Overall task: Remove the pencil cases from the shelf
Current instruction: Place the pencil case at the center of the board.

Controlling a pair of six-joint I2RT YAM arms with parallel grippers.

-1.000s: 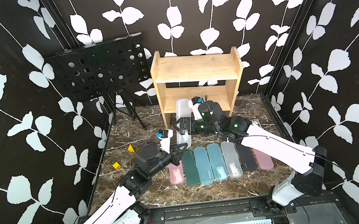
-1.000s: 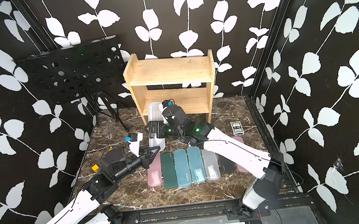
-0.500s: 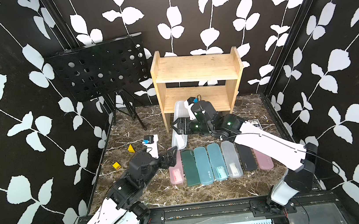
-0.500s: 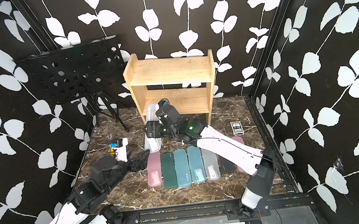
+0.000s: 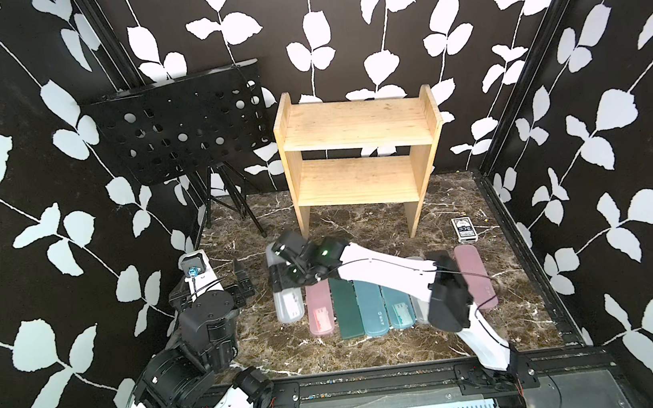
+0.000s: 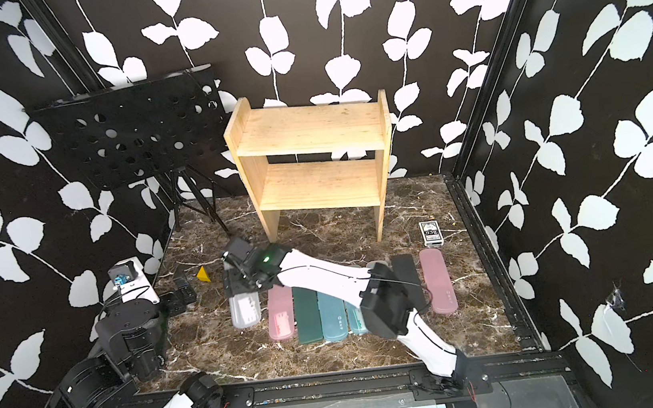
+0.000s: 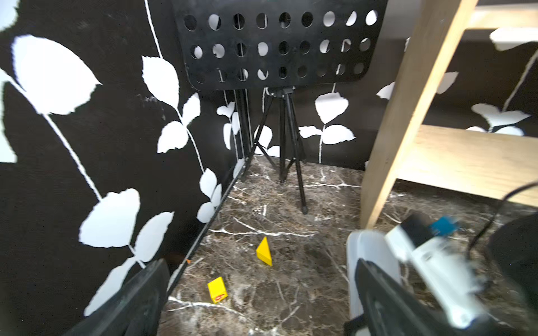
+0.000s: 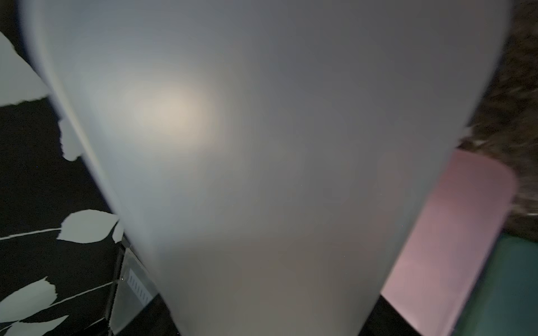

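Observation:
I should keep my right gripper closed on the frosted case [image 5: 288, 307] and first lower it about 8 cm and move it about 2 cm back toward my base until it lies flat, then let go. The near end of the frosted case is still above the table beside the pink case.
Both tiers of the wooden shelf [image 5: 354, 135] [image 6: 308, 131] are bare. My right gripper [image 5: 282, 275] [image 6: 240, 282] is shut on the far end of a frosted clear pencil case [image 5: 288, 307] [image 8: 262, 145], which lies low at the left end of a row on the floor; whether it touches the floor I cannot tell. The row holds a pink case [image 5: 320, 314], a dark green case [image 5: 347, 309], two teal cases [image 5: 371, 308], a black one [image 6: 406, 275] and a pink one [image 5: 475, 276]. My left gripper [image 5: 208, 285] [image 7: 259, 279] stands open and empty at the left.
A black perforated music stand [image 5: 182, 125] on a tripod stands at the back left. A yellow wedge [image 6: 203, 274] and a yellow cube [image 7: 217, 289] lie on the floor near the left wall. A small card box [image 5: 464, 230] lies right of the shelf.
My right gripper has brought the frosted clear case from in front of the shelf down to the row's left end. My left gripper has opened and drawn back to the left.

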